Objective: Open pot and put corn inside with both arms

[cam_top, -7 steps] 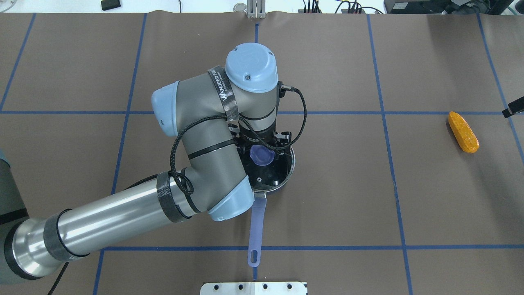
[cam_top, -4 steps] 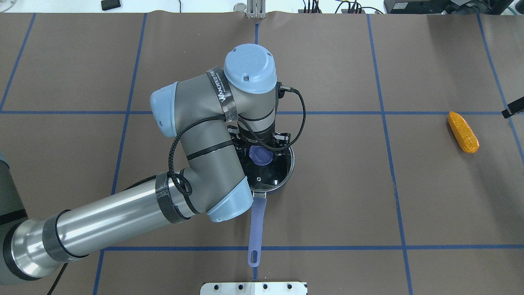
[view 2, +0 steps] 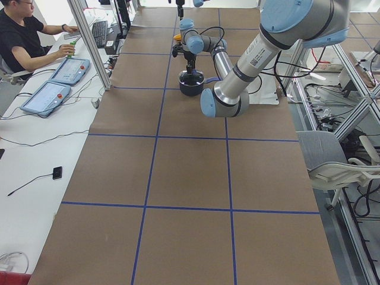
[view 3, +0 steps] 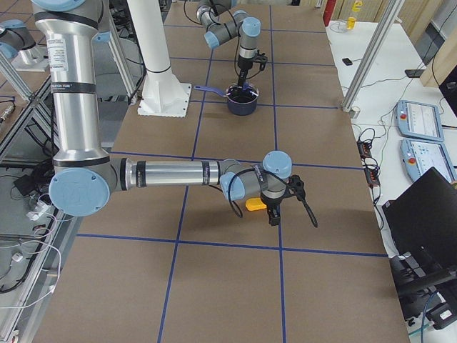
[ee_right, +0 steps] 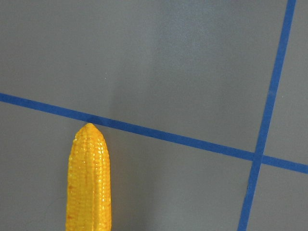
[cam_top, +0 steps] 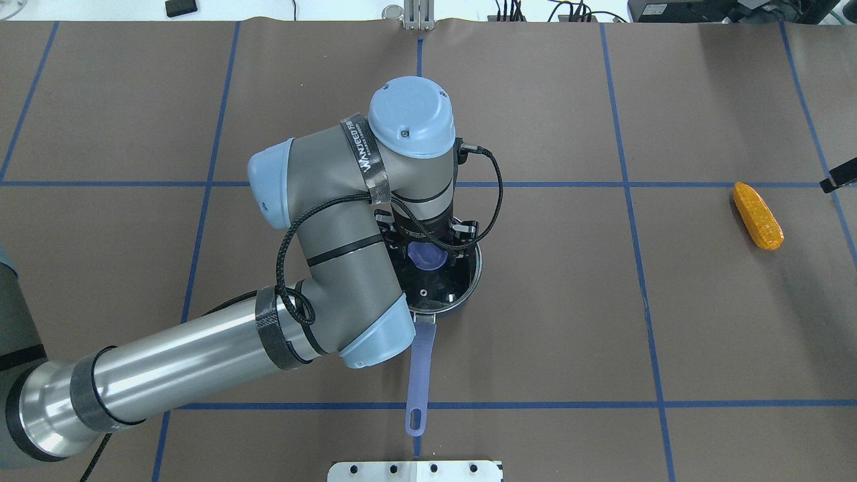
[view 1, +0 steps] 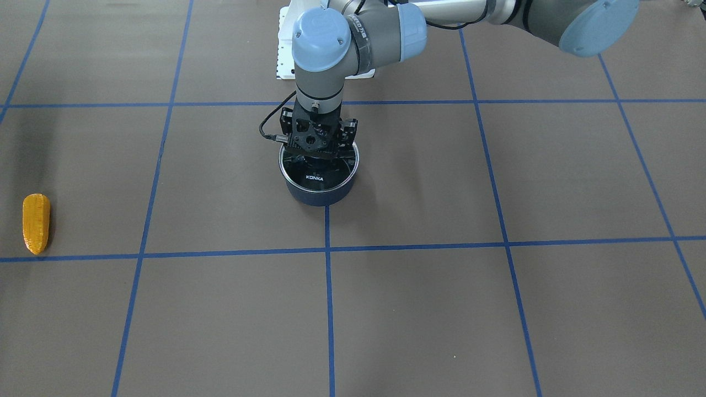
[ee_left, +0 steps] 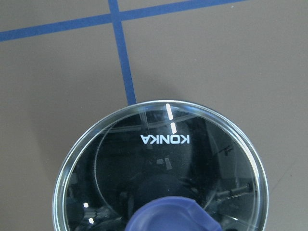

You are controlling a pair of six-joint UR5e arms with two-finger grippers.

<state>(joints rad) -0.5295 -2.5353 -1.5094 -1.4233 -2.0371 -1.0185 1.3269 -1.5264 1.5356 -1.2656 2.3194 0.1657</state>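
Next, my left gripper takes hold of the glass lid by the narrow purple knob (ee_left: 173, 214), because the lid is wider than the gripper's fingers open.
The dark navy pot (view 1: 320, 197) stands mid-table with its clear glass KONKA lid (view 1: 320, 177) on it; its purple-blue handle (cam_top: 418, 375) points toward the robot. My left gripper (view 1: 318, 159) hangs straight down over the lid, jaws spread on either side of the purple knob (cam_top: 425, 256). The left wrist view shows the lid (ee_left: 163, 154) and the knob (ee_left: 173, 216) close below. The orange-yellow corn (cam_top: 757, 215) lies on the table far to the right. My right gripper (view 3: 273, 213) hovers right beside the corn (view 3: 255, 205); its jaws are open. The corn (ee_right: 90, 178) lies just below the right wrist camera.
Brown table mat with blue tape grid lines (cam_top: 629, 184). A white mounting plate (cam_top: 415, 471) sits at the near table edge, close behind the pot handle. An operator and control tablets sit along the far side (view 2: 35, 41).
My left wrist has shifted slightly and its jaws stand as wide as before around the lid knob. The pot, lid and corn have not moved.
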